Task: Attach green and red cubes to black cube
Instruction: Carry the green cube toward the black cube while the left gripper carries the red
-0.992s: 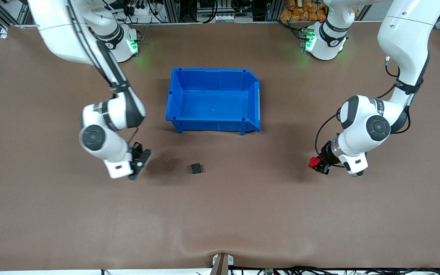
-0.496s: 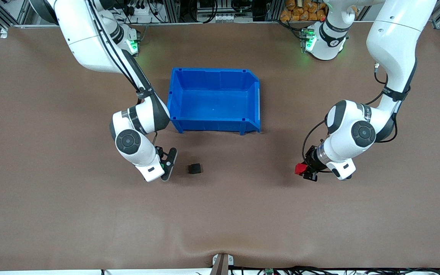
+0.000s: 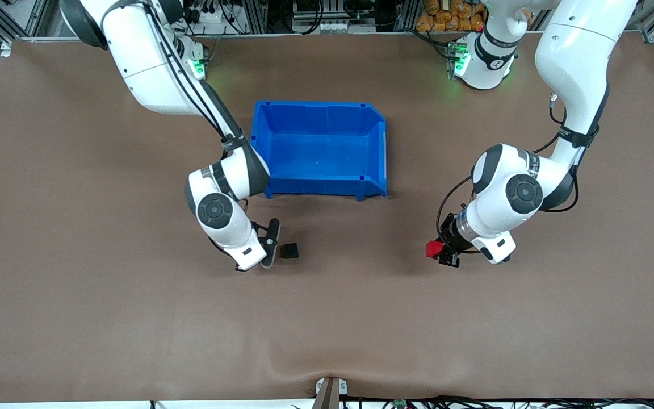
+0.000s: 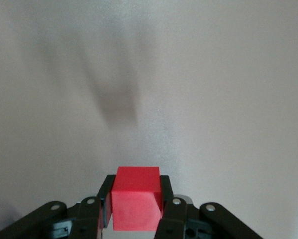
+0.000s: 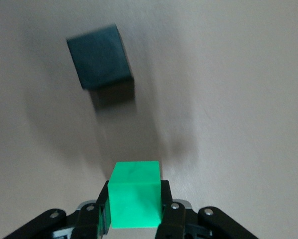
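Observation:
The green cube in the robot's right gripper is short of the black cube [image 3: 289, 250] [image 5: 100, 58], so the right gripper needs to move the green cube toward the black cube before it opens.
The black cube [image 3: 289, 250] lies on the brown table, nearer the front camera than the blue bin; it also shows in the right wrist view [image 5: 99, 56]. My right gripper [image 3: 271, 244] is right beside the black cube, toward the right arm's end of the table, and is shut on the green cube [image 5: 136, 193], which the front view hides. My left gripper [image 3: 439, 253] is shut on the red cube [image 3: 434, 249], well above bare table toward the left arm's end. The red cube shows between the fingers in the left wrist view [image 4: 135, 197].
An empty blue bin [image 3: 382, 149] stands mid-table, farther from the front camera than the black cube. The right arm's elbow hangs by the bin's corner. Brown table [image 3: 327, 318] spreads wide on all sides.
My right gripper moved with the green cube toward the black cube and now sits right beside it. My left gripper moved with the red cube toward the table's middle. The black cube stayed put.

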You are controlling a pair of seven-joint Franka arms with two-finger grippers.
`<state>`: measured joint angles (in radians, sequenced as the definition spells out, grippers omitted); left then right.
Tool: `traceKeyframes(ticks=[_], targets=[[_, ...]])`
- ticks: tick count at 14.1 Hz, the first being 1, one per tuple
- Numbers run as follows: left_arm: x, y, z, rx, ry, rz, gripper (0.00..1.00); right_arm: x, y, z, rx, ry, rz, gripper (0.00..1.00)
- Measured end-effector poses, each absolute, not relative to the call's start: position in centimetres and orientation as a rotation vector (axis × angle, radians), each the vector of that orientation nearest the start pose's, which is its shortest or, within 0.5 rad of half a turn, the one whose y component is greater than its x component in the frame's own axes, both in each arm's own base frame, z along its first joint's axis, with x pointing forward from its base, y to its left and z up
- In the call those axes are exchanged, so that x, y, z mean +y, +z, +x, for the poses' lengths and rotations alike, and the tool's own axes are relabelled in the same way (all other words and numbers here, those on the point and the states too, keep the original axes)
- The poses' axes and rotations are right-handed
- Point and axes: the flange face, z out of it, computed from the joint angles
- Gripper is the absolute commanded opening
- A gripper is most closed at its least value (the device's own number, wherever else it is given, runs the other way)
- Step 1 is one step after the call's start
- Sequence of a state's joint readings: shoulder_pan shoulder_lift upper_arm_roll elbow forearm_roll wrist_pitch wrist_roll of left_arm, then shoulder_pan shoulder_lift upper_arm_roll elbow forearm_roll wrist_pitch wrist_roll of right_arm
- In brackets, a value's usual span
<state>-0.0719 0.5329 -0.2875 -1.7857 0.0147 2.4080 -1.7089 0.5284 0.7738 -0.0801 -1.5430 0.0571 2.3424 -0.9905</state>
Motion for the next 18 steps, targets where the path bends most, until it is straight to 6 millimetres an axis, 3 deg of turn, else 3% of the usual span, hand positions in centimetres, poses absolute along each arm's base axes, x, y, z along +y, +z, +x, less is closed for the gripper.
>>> traceKeyframes(ticks=[4, 6, 10, 12, 13, 14, 15, 18], targets=[[-21.4, 28.3, 63.2, -2.109, 0.096, -2.529, 0.0, 34.3, 19.5, 62.7, -2.065, -0.054, -2.391, 0.06], [-20.3, 29.5, 63.1, -2.102, 0.114, -2.495, 0.0, 35.4, 19.1, 62.3, -2.076, -0.053, -2.381, 0.07], [-20.0, 32.6, 62.3, -2.067, 0.127, -2.472, 0.0, 36.2, 19.0, 62.4, -2.088, -0.065, -2.373, 0.08], [-20.1, 33.2, 62.1, -2.057, 0.131, -2.469, 0.0, 36.6, 19.0, 62.2, -2.088, -0.068, -2.373, 0.08], [-20.1, 33.1, 62.0, -2.054, 0.136, -2.466, 0.0, 37.0, 19.0, 62.0, -2.076, -0.068, -2.382, 0.14], [-20.1, 32.9, 61.9, -2.051, 0.14, -2.463, 0.0, 37.8, 19.0, 61.6, -2.063, -0.07, -2.392, 0.86], [-20.1, 32.7, 61.9, -2.049, 0.143, -2.46, 0.0, 38.7, 19.0, 61.0, -2.049, -0.072, -2.403, 1.0], [-20.0, 32.4, 61.7, -2.043, 0.154, -2.451, 0.0, 40.9, 19.0, 60.0, -2.021, -0.115, -2.427, 1.0]])
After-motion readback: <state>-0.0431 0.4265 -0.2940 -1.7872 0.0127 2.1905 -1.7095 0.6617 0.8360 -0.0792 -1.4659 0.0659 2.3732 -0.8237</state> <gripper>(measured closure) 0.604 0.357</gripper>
